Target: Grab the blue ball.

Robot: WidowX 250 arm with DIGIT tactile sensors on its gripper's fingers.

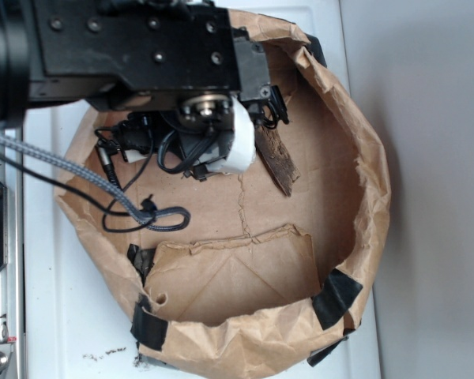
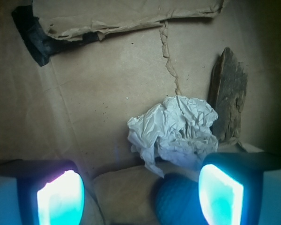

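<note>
Next, my gripper grabs the blue ball (image 2: pixel 178 200) by its round sides, clear of the paper wad (image 2: pixel 175 132).
In the wrist view the blue ball (image 2: pixel 178 200) lies low between my fingers, close against the right pad (image 2: pixel 221 194) and far from the left pad (image 2: pixel 61 199). My gripper (image 2: pixel 140 197) is open, with a wide gap between the jaws. Just beyond the ball sits a crumpled off-white paper wad (image 2: pixel 175 132). In the exterior view the arm hangs over the back of the paper-lined box, my gripper (image 1: pixel 221 154) reaches down inside it, and the ball is hidden under the arm.
A dark bark-like piece (image 2: pixel 228 93) (image 1: pixel 276 162) lies right of the paper wad. Crumpled brown paper walls (image 1: pixel 363 158) ring the box, held with black tape (image 1: pixel 336 296). A torn paper flap (image 1: pixel 237 268) lies on the floor. A grey cable (image 1: pixel 103 185) loops at left.
</note>
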